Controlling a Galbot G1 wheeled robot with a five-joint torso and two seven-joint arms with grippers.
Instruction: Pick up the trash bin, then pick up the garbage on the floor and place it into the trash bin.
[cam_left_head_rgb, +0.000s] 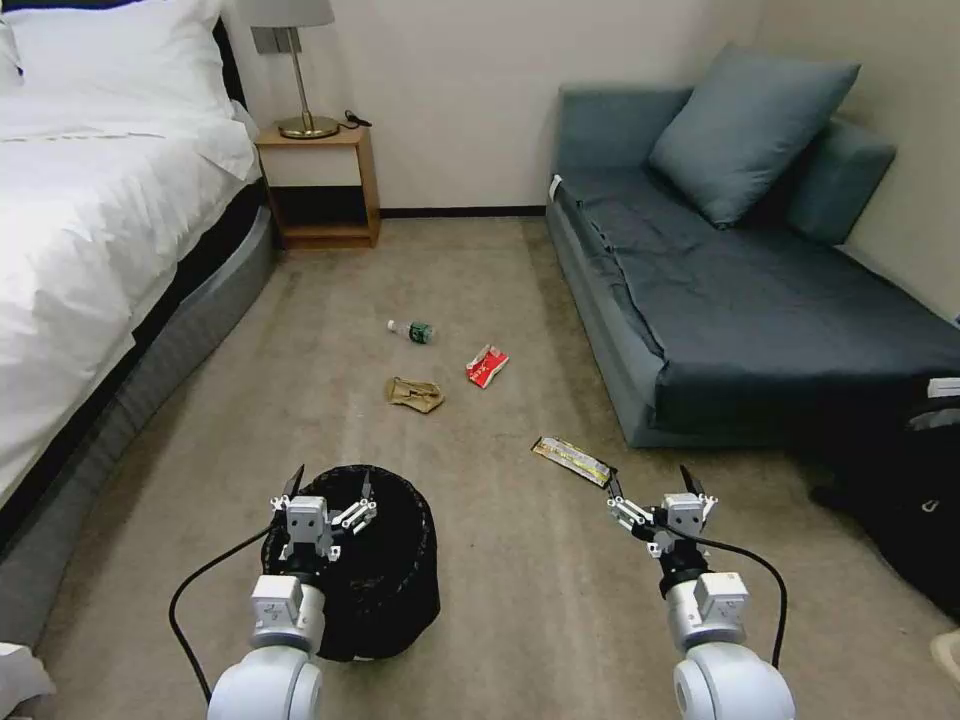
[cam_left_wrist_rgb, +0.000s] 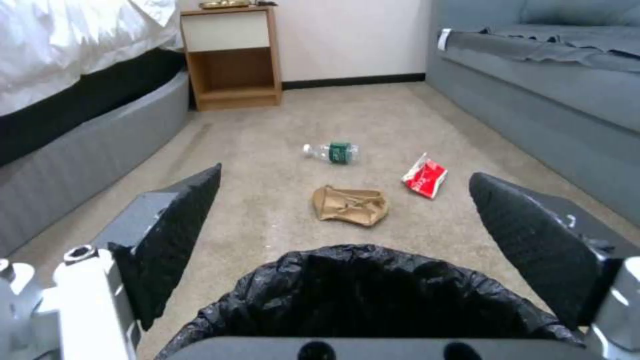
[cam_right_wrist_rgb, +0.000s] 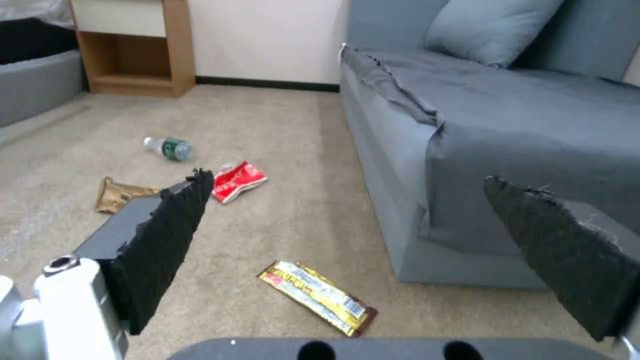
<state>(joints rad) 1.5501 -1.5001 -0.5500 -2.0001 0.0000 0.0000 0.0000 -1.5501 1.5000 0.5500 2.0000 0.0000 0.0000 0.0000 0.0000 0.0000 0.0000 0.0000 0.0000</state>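
My left gripper pinches the trash bin by its thin, liner-wrapped rim next, since the trash bin (cam_left_head_rgb: 375, 570) is far wider than my open fingers.
The trash bin (cam_left_head_rgb: 375, 570) (cam_left_wrist_rgb: 367, 295), round with a glossy black bag liner, stands on the carpet at lower left. My left gripper (cam_left_head_rgb: 331, 487) hangs open over its near rim, touching nothing. Garbage lies farther out: a clear bottle with a green label (cam_left_head_rgb: 411, 330) (cam_left_wrist_rgb: 332, 151) (cam_right_wrist_rgb: 168, 148), a tan paper bag (cam_left_head_rgb: 414, 393) (cam_left_wrist_rgb: 350, 204) (cam_right_wrist_rgb: 120, 192), a red-and-white packet (cam_left_head_rgb: 486, 365) (cam_left_wrist_rgb: 425, 176) (cam_right_wrist_rgb: 237, 180) and a yellow-black wrapper (cam_left_head_rgb: 573, 460) (cam_right_wrist_rgb: 318, 296). My right gripper (cam_left_head_rgb: 651, 488) is open, just short of the wrapper and above the floor.
A bed with white sheets (cam_left_head_rgb: 90, 230) runs along the left. A blue-grey sofa (cam_left_head_rgb: 760, 300) lines the right, with a dark bag (cam_left_head_rgb: 915, 500) on the floor beside it. A wooden nightstand (cam_left_head_rgb: 320, 185) with a lamp stands at the back wall. Carpet lies open between bed and sofa.
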